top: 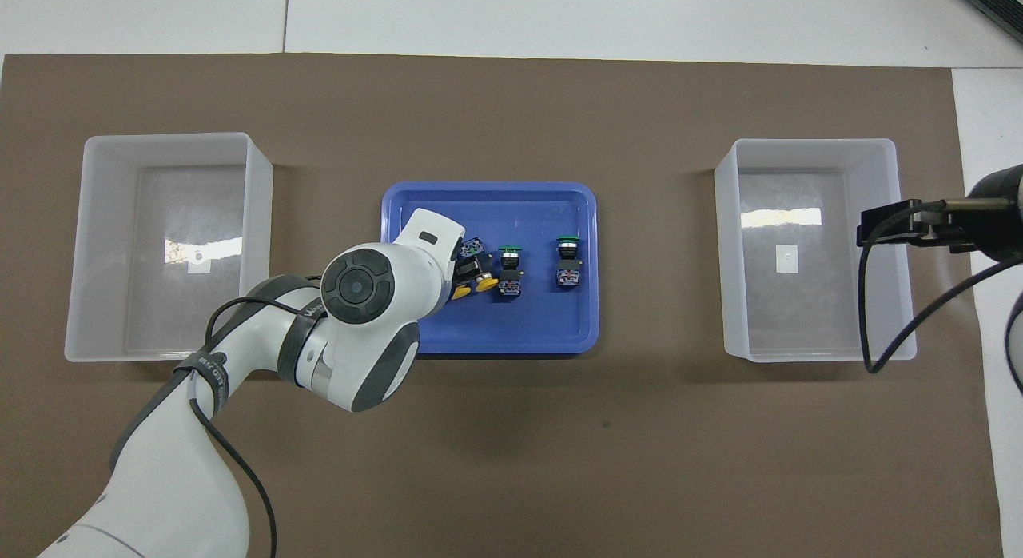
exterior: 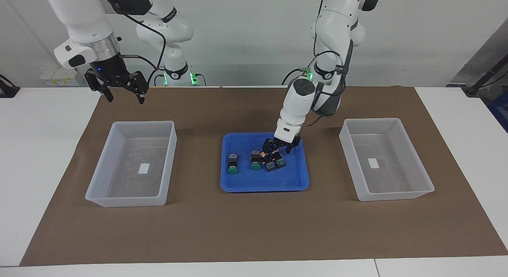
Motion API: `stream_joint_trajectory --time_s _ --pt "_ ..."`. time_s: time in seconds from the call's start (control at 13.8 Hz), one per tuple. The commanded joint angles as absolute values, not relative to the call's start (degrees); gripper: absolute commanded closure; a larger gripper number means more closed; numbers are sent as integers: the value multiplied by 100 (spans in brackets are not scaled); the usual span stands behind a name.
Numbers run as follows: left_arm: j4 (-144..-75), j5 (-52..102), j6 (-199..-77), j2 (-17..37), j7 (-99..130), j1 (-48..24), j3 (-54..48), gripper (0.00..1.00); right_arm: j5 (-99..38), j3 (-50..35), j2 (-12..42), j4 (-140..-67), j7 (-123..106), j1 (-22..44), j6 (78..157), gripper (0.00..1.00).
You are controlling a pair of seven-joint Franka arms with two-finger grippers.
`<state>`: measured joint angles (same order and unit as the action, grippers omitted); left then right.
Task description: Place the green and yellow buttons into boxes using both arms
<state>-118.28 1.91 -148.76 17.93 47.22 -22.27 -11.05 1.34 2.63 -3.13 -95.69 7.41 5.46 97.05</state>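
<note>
My left gripper's fingers reach down around the yellow button (top: 486, 284) in the blue tray (top: 518, 324). It is now time to close my left gripper. Closing now would catch the button.
Four buttons lie in the blue tray (exterior: 262, 182) at mid-table. Two green buttons (exterior: 232, 163) (exterior: 255, 160) lie toward the right arm's end. Two yellow buttons (top: 482, 283) lie side by side toward the left arm's end. My left gripper (exterior: 278, 150) is low in the tray, open, right over the yellow pair; whether it touches them I cannot tell. In the overhead view its wrist hides most of it. My right gripper (exterior: 121, 88) waits open, high above the outer edge of the box (exterior: 131, 197) at its end. The other box (exterior: 397, 194) holds only a label.
A brown mat (exterior: 254, 229) covers the table's middle, with white tabletop (exterior: 35, 150) around it. The boxes (top: 77, 302) (top: 729, 262) flank the tray (top: 543, 326) with gaps of mat between. The left arm's elbow (top: 360, 326) is well back from the tray.
</note>
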Motion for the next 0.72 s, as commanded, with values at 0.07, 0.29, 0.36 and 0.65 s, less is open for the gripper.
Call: stream_joint_trajectory --time_s 0.07,0.29,0.36,0.65 --pt "-11795 141 -14889 1837 4764 -2294 -1002 18 79 237 -282 -9923 1230 930 10387 0" --pt "-11786 141 -14854 1837 4764 -2276 -1002 23 79 237 -1 -10054 1484 1238 10914 0" --pt "-11786 141 -14845 1837 4755 -2268 -1011 25 79 237 35 -10185 1633 1361 11151 0" --pt "-11847 141 -14880 1837 4746 -2268 -1011 32 88 237 605 -10230 2126 1801 11925 0"
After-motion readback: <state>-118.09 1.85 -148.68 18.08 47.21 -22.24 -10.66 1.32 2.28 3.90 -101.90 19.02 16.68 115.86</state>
